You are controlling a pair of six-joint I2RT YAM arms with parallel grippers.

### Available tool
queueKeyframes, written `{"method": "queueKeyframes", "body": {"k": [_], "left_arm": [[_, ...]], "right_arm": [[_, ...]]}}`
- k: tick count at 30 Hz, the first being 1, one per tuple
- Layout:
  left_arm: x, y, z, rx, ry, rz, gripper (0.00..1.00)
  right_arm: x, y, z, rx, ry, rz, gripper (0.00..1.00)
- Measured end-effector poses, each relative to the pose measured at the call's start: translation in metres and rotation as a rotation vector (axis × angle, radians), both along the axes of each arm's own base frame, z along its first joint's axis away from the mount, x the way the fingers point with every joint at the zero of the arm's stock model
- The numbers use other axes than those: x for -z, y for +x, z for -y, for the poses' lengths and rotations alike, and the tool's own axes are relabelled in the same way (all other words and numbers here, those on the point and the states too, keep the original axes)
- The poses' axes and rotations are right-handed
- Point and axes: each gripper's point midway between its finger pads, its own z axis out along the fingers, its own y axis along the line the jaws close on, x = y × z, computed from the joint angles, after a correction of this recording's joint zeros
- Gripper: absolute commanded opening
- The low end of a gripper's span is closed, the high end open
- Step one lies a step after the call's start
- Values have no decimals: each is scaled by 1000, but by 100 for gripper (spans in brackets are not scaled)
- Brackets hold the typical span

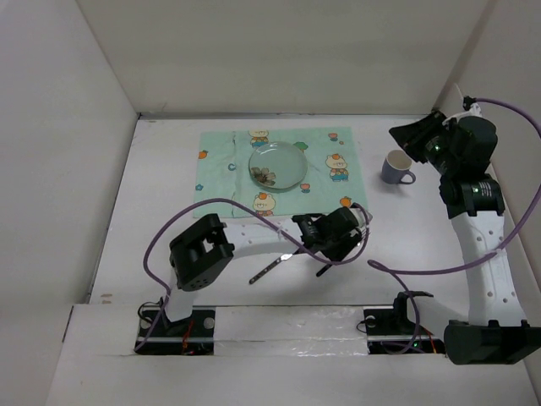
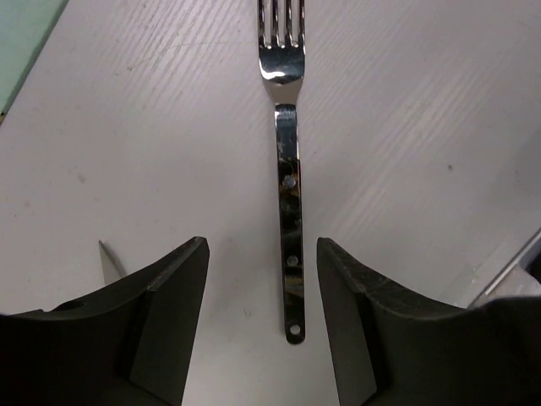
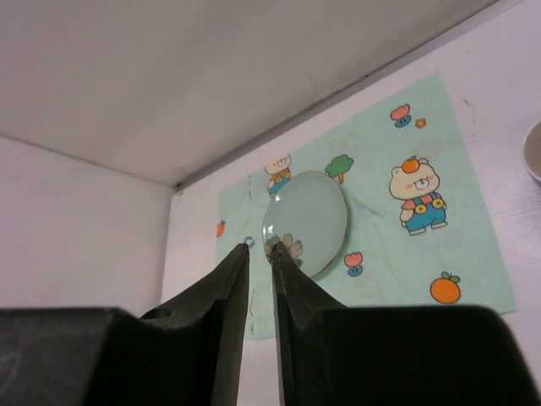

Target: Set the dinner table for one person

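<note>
The left gripper isn't ready to close on the fork's handle yet and needs to lower its fingers first: they are above the handle that lies between them, so they would miss the handle if they closed now.
A steel fork [image 2: 288, 194] lies flat on the white dinner table [image 1: 423, 237], tines pointing away from me. My left gripper [image 2: 262, 245] is open, low over the table, and the fork's handle end sits between its fingers [image 2: 173, 304] without touching them. In the top view the left gripper [image 1: 348, 222] is just off the placemat's near right corner and hides the fork. My right gripper [image 3: 260, 245] is slightly open and empty, held high at the right [image 1: 406, 135], above the mug.
A mint-green cartoon placemat [image 1: 338, 144] lies at the back centre with a clear glass plate [image 1: 278, 163] on it. A lavender mug [image 1: 396, 167] stands right of the mat. A second slim utensil [image 1: 269, 271] lies near the left arm. White walls enclose the table.
</note>
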Motion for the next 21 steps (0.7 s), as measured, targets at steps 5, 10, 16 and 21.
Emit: {"method": "queueKeyframes", "body": {"k": [5, 10, 16, 21], "left_arm": [[18, 7, 11, 3, 33, 7, 51], [28, 0, 15, 29, 60, 20, 48], [51, -10, 16, 44, 109, 24, 29], [51, -8, 18, 24, 112, 59, 0]], "right_arm": [[19, -9, -2, -19, -16, -69, 31], [40, -19, -4, -32, -19, -135, 31], [37, -26, -7, -51, -21, -128, 31], [35, -29, -11, -70, -19, -122, 31]]}}
